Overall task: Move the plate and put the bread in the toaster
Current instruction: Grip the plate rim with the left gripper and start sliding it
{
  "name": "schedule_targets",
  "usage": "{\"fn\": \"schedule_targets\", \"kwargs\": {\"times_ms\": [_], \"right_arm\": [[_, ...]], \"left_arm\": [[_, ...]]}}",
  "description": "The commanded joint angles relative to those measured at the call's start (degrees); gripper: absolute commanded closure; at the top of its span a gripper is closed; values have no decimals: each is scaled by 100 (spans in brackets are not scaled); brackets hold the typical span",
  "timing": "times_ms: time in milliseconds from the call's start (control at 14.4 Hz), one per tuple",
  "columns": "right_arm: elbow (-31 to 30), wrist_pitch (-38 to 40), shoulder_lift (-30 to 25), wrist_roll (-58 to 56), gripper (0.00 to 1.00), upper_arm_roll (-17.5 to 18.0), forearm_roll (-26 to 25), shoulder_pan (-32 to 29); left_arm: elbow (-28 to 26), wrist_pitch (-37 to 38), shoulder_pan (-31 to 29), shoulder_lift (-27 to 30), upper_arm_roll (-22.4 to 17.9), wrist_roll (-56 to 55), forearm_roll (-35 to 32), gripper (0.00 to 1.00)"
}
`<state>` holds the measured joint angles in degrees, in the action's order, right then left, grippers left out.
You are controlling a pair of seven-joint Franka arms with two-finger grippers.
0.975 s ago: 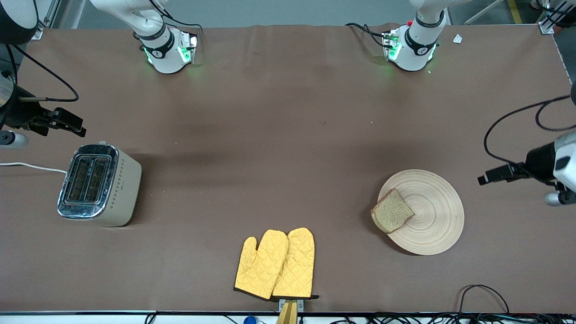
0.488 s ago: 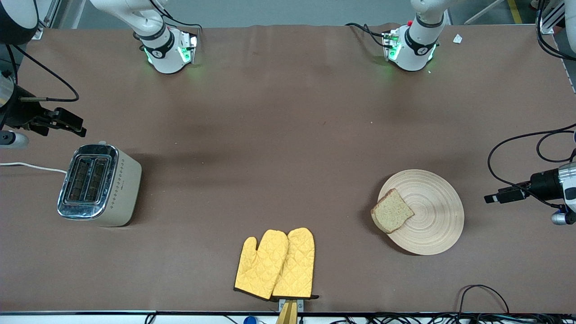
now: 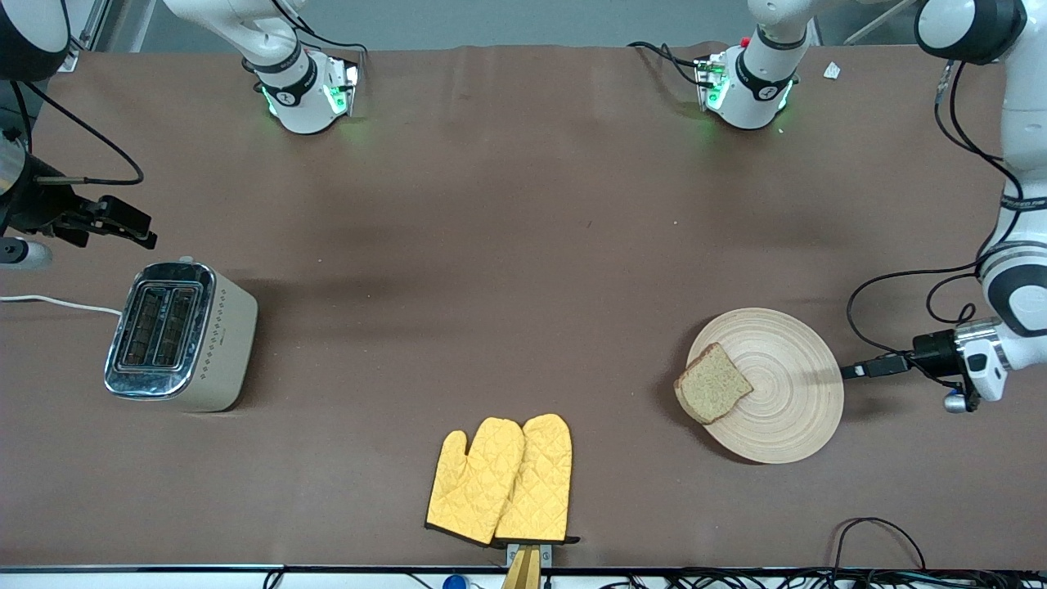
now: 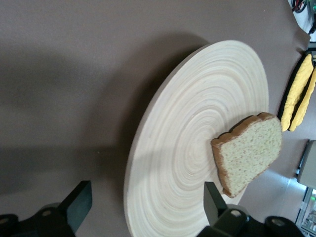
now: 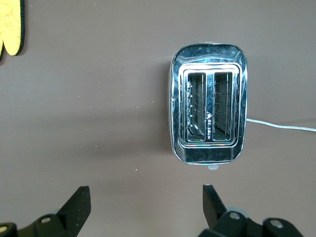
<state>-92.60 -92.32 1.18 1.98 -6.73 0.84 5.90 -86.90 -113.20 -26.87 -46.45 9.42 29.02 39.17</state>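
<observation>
The robot's left gripper should next grab the wooden plate by its bare rim [image 3: 836, 379], so that it can move the plate toward the toaster [image 3: 176, 335].
The pale wooden plate [image 3: 789, 405] lies on the table toward the left arm's end. The brown bread slice [image 3: 713, 383] rests on its rim, on the side toward the toaster. My left gripper [image 3: 851, 370] is open at the plate's rim on the side toward the left arm's end. In the left wrist view the plate [image 4: 187, 138] edge lies between the open fingers of my left gripper [image 4: 146, 195], with the bread [image 4: 249, 153] farther along. The cream toaster [image 3: 176, 335] stands toward the right arm's end with empty slots [image 5: 208, 116]. My right gripper [image 3: 135, 229] [image 5: 145, 195] waits open above the table beside the toaster.
Two yellow oven mitts [image 3: 503, 478] lie near the table's front edge, between toaster and plate; they also show in the left wrist view [image 4: 296, 94] and the right wrist view [image 5: 10, 24]. The toaster's white cord [image 3: 57, 303] runs off toward the table's end.
My left arm has swung down and toward the plate; its gripper now sits at the plate's rim. The right arm, plate, bread and toaster have not moved.
</observation>
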Motion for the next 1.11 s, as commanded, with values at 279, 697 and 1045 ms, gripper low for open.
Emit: {"fn": "schedule_targets", "kwargs": {"times_ms": [279,697,1045], "right_arm": [[-92,-23,-83,-14,0,-4,4,17],[-101,-14,-83,-14,0,-12,13,8],[-92,-23,-74,-14,0,-12,4,-1]], "left_arm": [[173,35,-82,-285,34,490,345,44],[191,43,-91,-294,43,614,407,67],[191,43,-99,-294,34,614,600,85]]}}
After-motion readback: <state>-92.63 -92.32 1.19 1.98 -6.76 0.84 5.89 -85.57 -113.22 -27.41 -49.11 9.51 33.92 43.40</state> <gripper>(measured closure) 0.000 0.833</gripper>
